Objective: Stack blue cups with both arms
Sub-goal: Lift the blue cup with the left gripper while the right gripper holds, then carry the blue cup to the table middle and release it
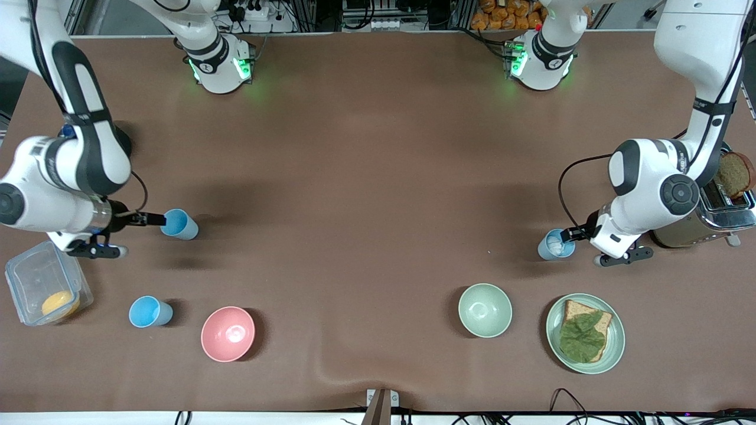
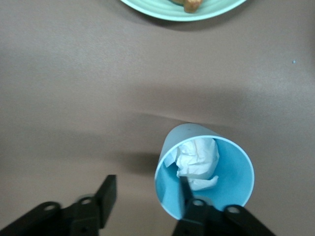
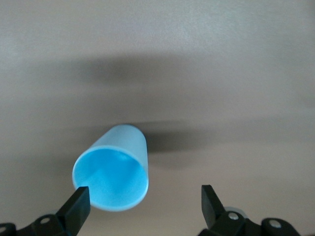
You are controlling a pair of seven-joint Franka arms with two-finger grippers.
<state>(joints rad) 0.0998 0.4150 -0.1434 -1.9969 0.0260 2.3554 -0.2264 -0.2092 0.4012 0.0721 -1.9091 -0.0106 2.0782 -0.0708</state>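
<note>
My right gripper picks up the empty blue cup by its rim (image 1: 172,222) (image 3: 146,189) next. Then it stacks it into the cup with crumpled white paper inside.
Three blue cups stand on the brown table. One blue cup (image 1: 179,224) (image 3: 112,172) is at the right arm's end; my right gripper (image 1: 155,219) (image 3: 143,200) is open beside it, the cup close to one finger (image 3: 78,202). A second blue cup (image 1: 555,244) (image 2: 204,169) with crumpled white paper (image 2: 198,156) inside is at the left arm's end. My left gripper (image 1: 572,235) (image 2: 146,194) is open, one finger (image 2: 186,189) inside the cup's rim, the other outside. A third blue cup (image 1: 149,311) stands nearer the front camera, beside the pink bowl.
A pink bowl (image 1: 228,333), a pale green bowl (image 1: 485,310) and a green plate (image 1: 614,348) (image 2: 182,9) with bread and lettuce lie near the front edge. A clear container (image 1: 35,277) sits by the right arm, a toaster (image 1: 709,218) by the left arm.
</note>
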